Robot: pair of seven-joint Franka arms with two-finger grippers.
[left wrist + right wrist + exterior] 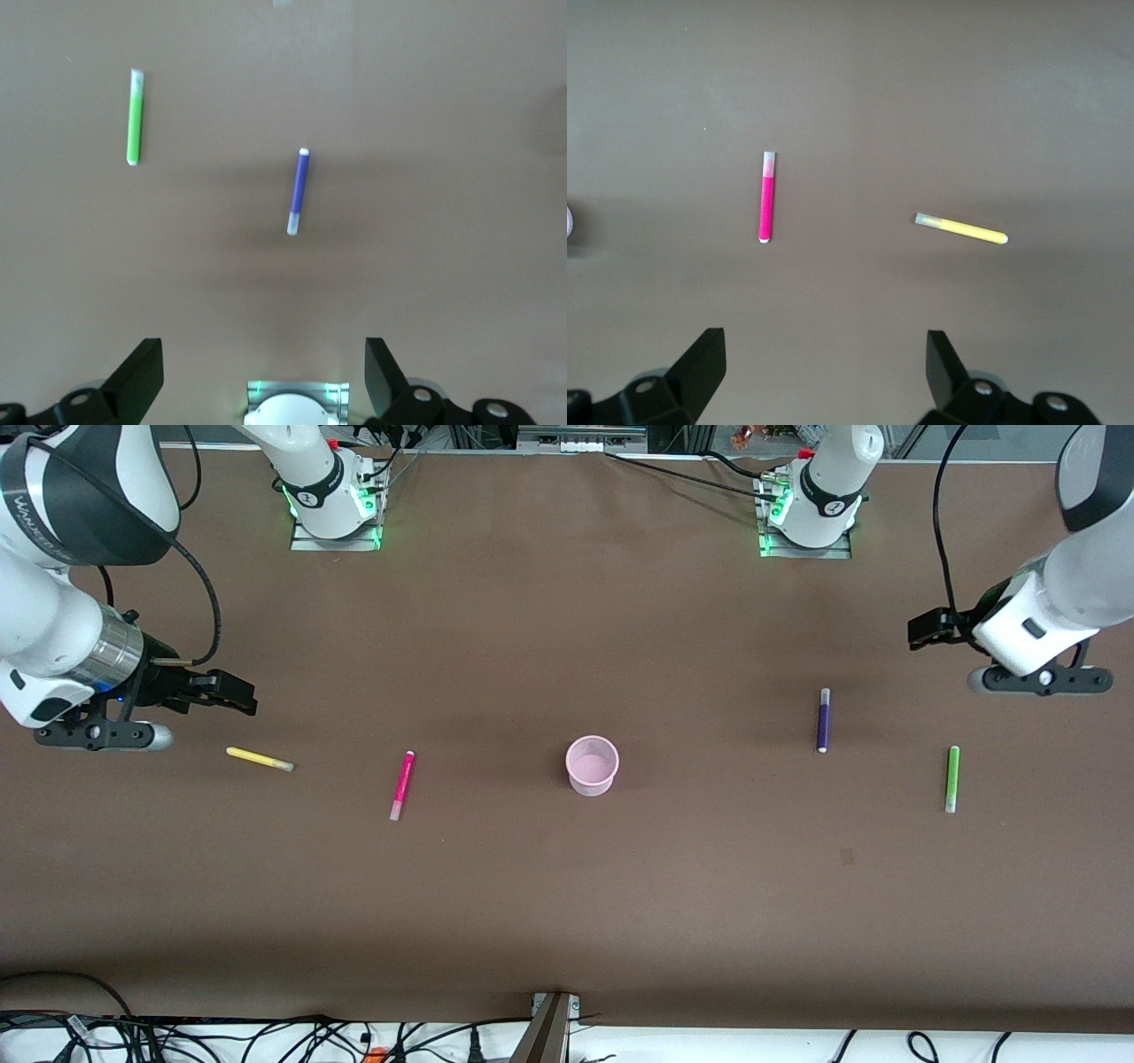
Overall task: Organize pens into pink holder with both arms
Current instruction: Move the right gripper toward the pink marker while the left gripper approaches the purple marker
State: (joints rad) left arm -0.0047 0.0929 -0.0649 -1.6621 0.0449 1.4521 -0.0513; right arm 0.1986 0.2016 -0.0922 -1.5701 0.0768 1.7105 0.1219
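Observation:
I should pick up the purple pen by its body with my left gripper next, so that it can go into the pink holder.
The pink holder stands upright and empty at the table's middle. The yellow pen and the magenta pen lie toward the right arm's end; both show in the right wrist view, magenta and yellow. The purple pen and the green pen lie toward the left arm's end; both show in the left wrist view, purple and green. My right gripper is open and empty, up over bare table close to the yellow pen. My left gripper is open and empty, over bare table near the purple and green pens.
The table is a brown mat. The arm bases stand along its edge farthest from the front camera. Cables and a bracket lie past its nearest edge. The holder's rim just shows in the right wrist view.

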